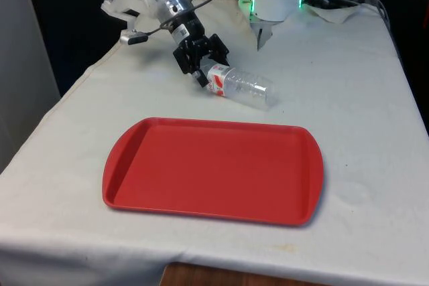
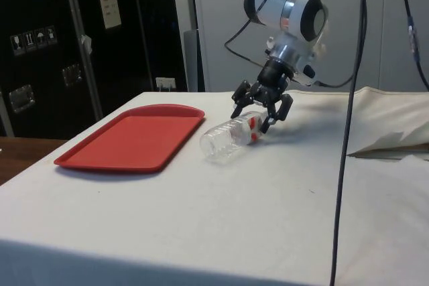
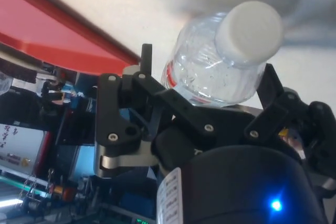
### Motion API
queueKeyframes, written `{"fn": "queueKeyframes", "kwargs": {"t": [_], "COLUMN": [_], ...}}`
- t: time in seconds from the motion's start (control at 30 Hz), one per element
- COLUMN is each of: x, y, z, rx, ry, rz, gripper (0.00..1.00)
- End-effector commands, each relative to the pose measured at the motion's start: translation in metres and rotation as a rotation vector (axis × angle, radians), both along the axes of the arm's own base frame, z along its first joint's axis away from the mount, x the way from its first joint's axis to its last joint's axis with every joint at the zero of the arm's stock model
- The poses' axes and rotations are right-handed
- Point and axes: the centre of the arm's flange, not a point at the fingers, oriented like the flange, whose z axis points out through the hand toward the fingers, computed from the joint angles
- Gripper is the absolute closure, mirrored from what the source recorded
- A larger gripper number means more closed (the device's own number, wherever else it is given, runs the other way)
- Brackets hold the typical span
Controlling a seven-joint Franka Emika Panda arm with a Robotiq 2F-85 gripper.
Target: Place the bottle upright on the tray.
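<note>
The bottle needs to stand on the red tray, and its free part for that will be the bottle's base. My gripper needs to grab the bottle next by its red-and-white label.
A clear plastic bottle with a red-and-white label and a white cap lies on its side on the white cloth, just behind the far edge of the red tray. My gripper is tilted down over the bottle's cap end, open, with a finger on each side of the neck and label. From the side, the bottle points its base toward the tray, and the gripper straddles the other end. In the wrist view the cap and shoulder of the bottle sit between the spread fingers, with small gaps.
Nothing lies on the tray. Crumpled white cloth and cables lie at the far right corner near the robot base. A black cable hangs down in front of the side camera.
</note>
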Motion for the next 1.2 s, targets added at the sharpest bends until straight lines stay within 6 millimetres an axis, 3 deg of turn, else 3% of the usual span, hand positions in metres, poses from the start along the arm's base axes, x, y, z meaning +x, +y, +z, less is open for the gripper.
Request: {"fn": "queueKeyframes", "kwargs": {"t": [0.0, 1.17], "x": [0.0008, -0.0023], "y": [-0.0013, -0.0057], "z": [-0.0009, -0.0090], "rx": [0.008, 0.033], "ry": [-0.004, -0.007], "rz": [0.001, 0.011], "gripper": [0.00, 0.00]}}
